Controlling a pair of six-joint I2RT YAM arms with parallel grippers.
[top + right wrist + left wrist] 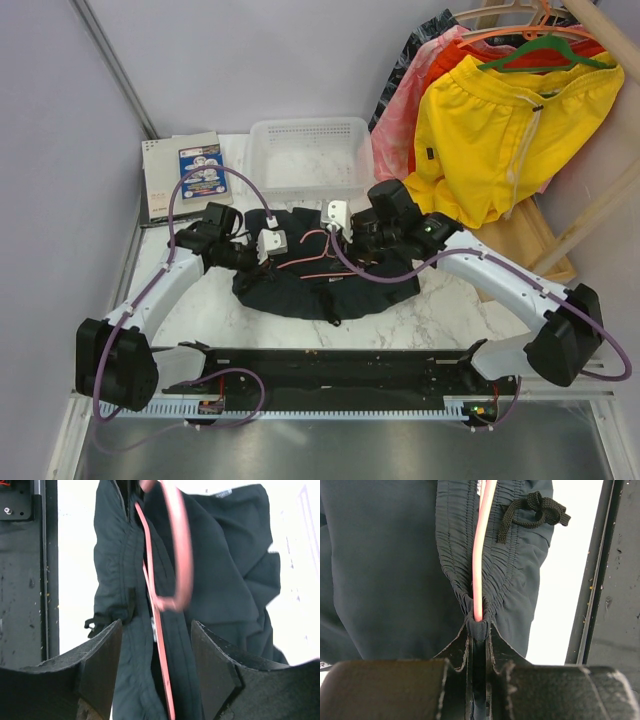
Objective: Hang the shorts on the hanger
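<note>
My right gripper first moves toward the pink hook's base and then closes on the hanger, since its fingers still stop short.
The dark navy shorts point(320, 285) lie bunched on the marble table between the two arms. The pale-pink hanger point(480, 555) runs along inside the gathered waistband, and a black drawstring knot point(536, 511) lies beside it. My left gripper point(480, 627) is shut on the waistband fold, right where the hanger's end sits. My right gripper point(156, 630) is open, its jaws either side of the other end of the waistband point(125, 570), touching neither it nor the hanger bar. The pink hook point(182, 545) curves just beyond the jaws. From above, both grippers point(288, 252) point(340, 235) are apart over the shorts.
A white basket point(310, 150) stands just behind the shorts. Yellow shorts point(500, 130) hang on a green hanger point(545, 52) at the back right, beside pink and orange garments. A booklet point(185, 170) lies at the back left. A black rail point(330, 365) spans the near edge.
</note>
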